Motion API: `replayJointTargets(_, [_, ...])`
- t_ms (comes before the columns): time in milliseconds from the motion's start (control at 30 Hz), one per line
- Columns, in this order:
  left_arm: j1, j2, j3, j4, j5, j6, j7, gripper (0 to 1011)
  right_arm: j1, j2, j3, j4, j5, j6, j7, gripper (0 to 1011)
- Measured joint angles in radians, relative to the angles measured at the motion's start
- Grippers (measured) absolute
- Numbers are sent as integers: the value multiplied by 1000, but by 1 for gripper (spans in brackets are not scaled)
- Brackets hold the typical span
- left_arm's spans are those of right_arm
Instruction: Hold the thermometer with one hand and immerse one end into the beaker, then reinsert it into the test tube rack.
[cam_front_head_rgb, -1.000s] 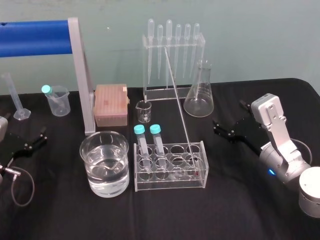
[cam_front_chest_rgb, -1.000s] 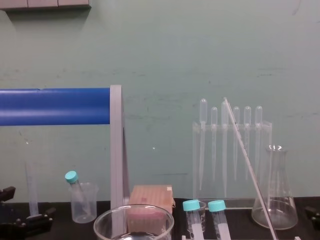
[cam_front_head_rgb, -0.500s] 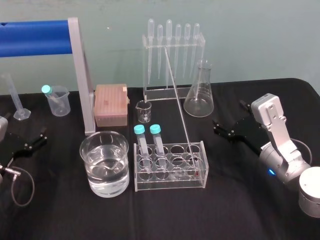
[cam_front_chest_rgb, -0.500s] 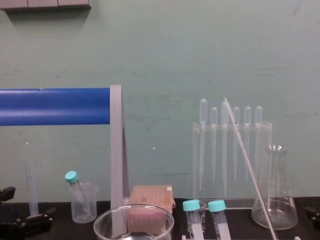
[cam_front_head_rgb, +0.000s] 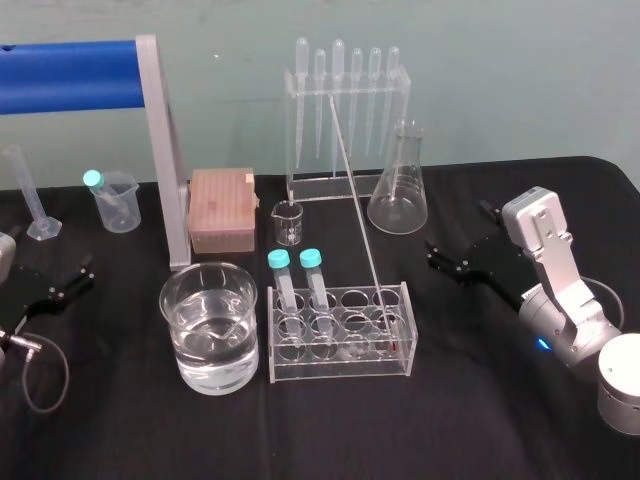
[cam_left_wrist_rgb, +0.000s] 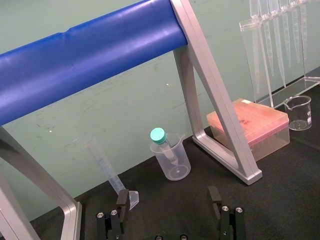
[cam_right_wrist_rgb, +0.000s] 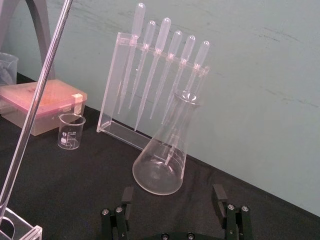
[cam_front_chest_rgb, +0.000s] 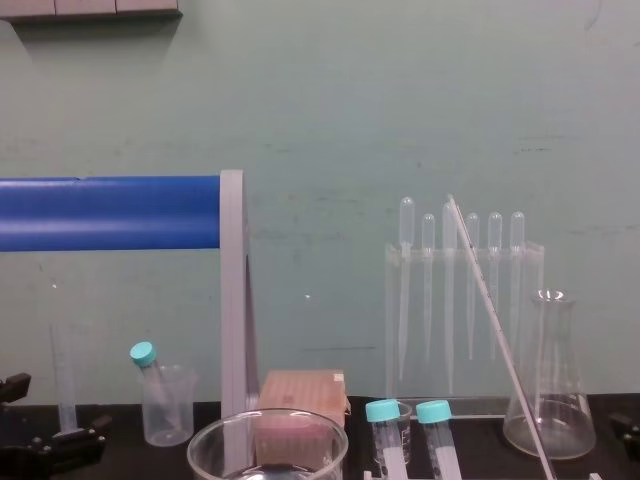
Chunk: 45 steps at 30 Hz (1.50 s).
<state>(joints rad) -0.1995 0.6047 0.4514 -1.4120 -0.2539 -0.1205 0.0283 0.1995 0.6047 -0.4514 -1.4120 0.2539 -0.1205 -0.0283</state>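
Observation:
I need to reach the thermometer with my right gripper and grab its upper shaft (cam_right_wrist_rgb: 53, 46), free above the tubes, since the rack (cam_right_wrist_rgb: 21, 227) surrounds the thermometer's lower end.
The thermometer (cam_front_head_rgb: 355, 200) stands slanted in the clear test tube rack (cam_front_head_rgb: 340, 372), its top leaning back towards the pipettes; it also crosses the chest view (cam_front_chest_rgb: 497, 330) and the right wrist view (cam_right_wrist_rgb: 37, 100). The wide glass beaker (cam_front_head_rgb: 210, 372), part full of water, sits just left of the rack, and its rim (cam_front_chest_rgb: 268, 440) shows low in the chest view. My right gripper (cam_front_head_rgb: 458, 232) hovers open above the cloth right of the rack, empty (cam_right_wrist_rgb: 173, 195). My left gripper (cam_front_head_rgb: 50, 265) lies open at the far left, also empty (cam_left_wrist_rgb: 168, 197).
Two teal-capped tubes (cam_front_head_rgb: 295, 275) stand in the rack. Behind it are a small glass beaker (cam_front_head_rgb: 288, 222), a pipette stand (cam_front_head_rgb: 345, 120), a conical flask (cam_front_head_rgb: 398, 195) and a pink box (cam_front_head_rgb: 220, 210). A blue-barred frame (cam_front_head_rgb: 160, 150), a plastic beaker (cam_front_head_rgb: 115, 200) and a measuring cylinder (cam_front_head_rgb: 35, 200) stand at the left.

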Motion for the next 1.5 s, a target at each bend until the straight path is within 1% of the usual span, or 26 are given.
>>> replayJointTargets(233, [0,0,0,0,0,0,0,1008,-1,-1,2,0,0,0,0,1002])
replayJointTargets(367, [0,0,0,0,0,0,0,1008,-13,-7,33,-11,16,-14,1,1002])
replayJointTargets(400, [0,0,0,0,0,0,0,1008,-18,-9,49,-20,30,-21,4,1002])
replayJointTargets(500, [0,0,0,0,0,0,0,1008,-26,-13,75,-37,57,-32,16,1002])
replayJointTargets(533, [0,0,0,0,0,0,0,1008,-29,-14,91,-50,77,-37,28,1002])
replayJointTargets(567, [0,0,0,0,0,0,0,1008,-29,-14,91,-50,77,-37,28,1002])
replayJointTargets(633, [0,0,0,0,0,0,0,1008,-35,-17,125,-82,123,-52,61,1002])
replayJointTargets(733, [0,0,0,0,0,0,0,1008,-38,-21,145,-106,159,-68,90,1002])
replayJointTargets(767, [0,0,0,0,0,0,0,1008,-40,-24,159,-122,188,-75,115,1002])
replayJointTargets(867, [0,0,0,0,0,0,0,1008,-41,-29,175,-146,231,-82,155,1002])
replayJointTargets(900, [0,0,0,0,0,0,0,1008,-41,-31,182,-159,258,-84,184,1002])
replayJointTargets(967, [0,0,0,0,0,0,0,1008,-39,-34,187,-171,280,-85,213,1002])
replayJointTargets(1000, [0,0,0,0,0,0,0,1008,-35,-37,188,-179,299,-84,239,1002])
replayJointTargets(1100, [0,0,0,0,0,0,0,1008,-24,-49,187,-188,322,-75,279,1002])
replayJointTargets(1167, [0,0,0,0,0,0,0,1008,-14,-60,182,-191,328,-68,297,1002])
replayJointTargets(1267, [0,0,0,0,0,0,0,1008,-5,-74,176,-192,328,-62,307,1002])
replayJointTargets(1300, [0,0,0,0,0,0,0,1008,1,-85,172,-192,327,-57,311,1002])
replayJointTargets(1333, [0,0,0,0,0,0,0,1008,1,-85,172,-192,327,-57,311,1002])
replayJointTargets(1400, [0,0,0,0,0,0,0,1008,11,-107,164,-189,322,-46,314,1002])
replayJointTargets(1500, [0,0,0,0,0,0,0,1008,18,-127,155,-185,312,-34,313,1002])
